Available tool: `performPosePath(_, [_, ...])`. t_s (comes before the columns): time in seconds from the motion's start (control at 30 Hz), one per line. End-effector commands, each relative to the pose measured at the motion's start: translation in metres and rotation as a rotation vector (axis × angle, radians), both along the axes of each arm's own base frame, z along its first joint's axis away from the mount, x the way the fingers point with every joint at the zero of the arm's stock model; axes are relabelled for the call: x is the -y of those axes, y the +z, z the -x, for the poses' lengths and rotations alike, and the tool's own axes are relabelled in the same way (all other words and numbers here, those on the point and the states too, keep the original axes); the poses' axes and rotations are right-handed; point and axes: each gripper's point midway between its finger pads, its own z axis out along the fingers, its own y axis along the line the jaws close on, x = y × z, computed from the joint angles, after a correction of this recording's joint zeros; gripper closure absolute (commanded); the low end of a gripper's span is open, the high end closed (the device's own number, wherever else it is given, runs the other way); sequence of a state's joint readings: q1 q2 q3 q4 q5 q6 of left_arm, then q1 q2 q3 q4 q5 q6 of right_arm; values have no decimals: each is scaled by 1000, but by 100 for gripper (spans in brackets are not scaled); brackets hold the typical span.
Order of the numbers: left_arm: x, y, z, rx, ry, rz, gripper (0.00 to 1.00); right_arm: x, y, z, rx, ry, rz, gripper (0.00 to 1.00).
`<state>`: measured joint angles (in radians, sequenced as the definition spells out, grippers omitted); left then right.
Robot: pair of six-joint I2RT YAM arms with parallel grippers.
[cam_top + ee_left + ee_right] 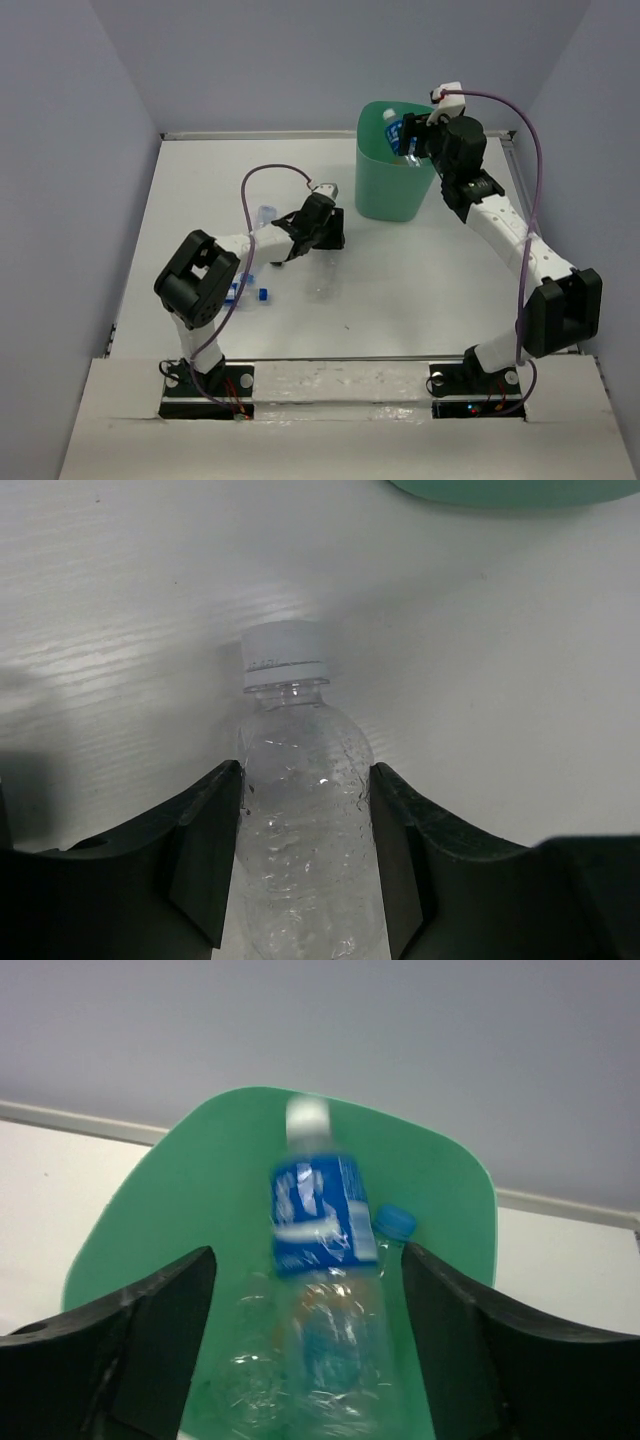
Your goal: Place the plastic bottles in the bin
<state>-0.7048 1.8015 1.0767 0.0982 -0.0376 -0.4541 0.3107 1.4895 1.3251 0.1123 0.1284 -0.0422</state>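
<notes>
My left gripper has both fingers against the clear white-capped bottle's sides below the cap (307, 784), so the bottle would rise off the table if I lifted the gripper now.
The mint-green bin (385, 190) stands at the back right of the table. My right gripper (410, 146) hovers over its rim, jaws wide open. In the right wrist view a blue-labelled bottle (315, 1210) with a white cap is blurred between the spread fingers (170, 1310), touching neither, over the bin's inside (180, 1210). A blue-capped bottle (395, 1222) and a clear one (245, 1380) lie inside. My left gripper (335, 235) is low on the table left of the bin, shut on a clear white-capped bottle (300, 810) lying flat; both fingers (205, 850) press its sides.
A clear bottle (265, 214) lies behind the left forearm. Small blue-capped bottles (245, 291) lie near the left arm's elbow. The bin's base (500, 490) shows at the top of the left wrist view. Walls enclose the table at left, back and right.
</notes>
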Motion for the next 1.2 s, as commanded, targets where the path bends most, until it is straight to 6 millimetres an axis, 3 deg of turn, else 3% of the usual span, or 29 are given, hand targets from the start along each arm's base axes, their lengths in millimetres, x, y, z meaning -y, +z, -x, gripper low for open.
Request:
performPosePath(0.0, [-1,63,-2,122,25,114,56,1,42,14,116,8,-72,15])
performPosePath(0.17, [-4,108,3,191,28,190,56,5,40,19,109,-9,-74,16])
performPosePath(0.2, [-5,127,5,220,27,222,56,7,51,28,127,-9,-118,16])
performPosePath(0.23, [-6,147,8,252,27,254,56,8,47,34,115,-16,-153,16])
performPosePath(0.27, [-6,150,7,257,27,258,56,11,49,41,122,-20,-156,16])
performPosePath(0.3, [-7,179,7,304,28,296,56,15,65,57,153,-18,-215,16])
performPosePath(0.37, [-7,211,7,359,26,338,56,17,52,73,127,-11,-263,17])
performPosePath(0.4, [-7,245,6,425,23,381,56,18,63,90,145,2,-337,17])
performPosePath(0.43, [-9,262,4,463,32,398,56,14,41,97,102,27,-352,17])
performPosePath(0.47, [-10,278,1,499,43,417,56,13,35,104,88,37,-378,17])
performPosePath(0.5, [-11,308,-2,563,49,450,56,11,29,111,71,50,-426,18])
performPosePath(0.57, [-14,334,-9,622,85,476,56,9,20,126,51,76,-470,18])
performPosePath(0.6, [-12,359,-15,676,91,507,56,6,-3,130,0,80,-497,18])
performPosePath(0.67, [-5,392,-28,744,106,546,56,1,-22,142,-47,116,-515,19])
performPosePath(0.73, [-2,410,-40,796,127,548,56,-7,-35,153,-94,163,-519,20])
performPosePath(0.77, [7,402,-55,795,136,525,56,-7,-35,159,-94,176,-527,20])
performPosePath(0.8, [7,431,-59,848,152,559,56,-9,-45,164,-119,187,-523,21])
performPosePath(0.83, [8,440,-64,874,164,564,56,-8,-47,168,-120,192,-523,21])
performPosePath(0.87, [15,431,-79,879,179,542,56,-7,-47,171,-115,192,-521,21])
performPosePath(0.9, [15,454,-81,933,193,580,56,-4,-40,177,-85,195,-523,21])
performPosePath(0.93, [16,459,-86,959,204,578,56,-2,-43,180,-81,191,-522,21])
performPosePath(1.0, [25,464,-105,1002,226,586,56,-3,-36,189,-57,218,-527,21])
performPosePath(1.03, [36,446,-122,999,237,545,56,-5,-37,192,-62,232,-537,21])
performPosePath(1.07, [40,446,-129,1006,248,551,56,-6,-36,195,-60,246,-537,21])
performPosePath(1.1, [39,463,-132,1055,259,562,56,-8,-36,198,-63,263,-548,21])
performPosePath(1.17, [45,460,-146,1081,278,542,55,-14,-36,204,-70,304,-556,21])
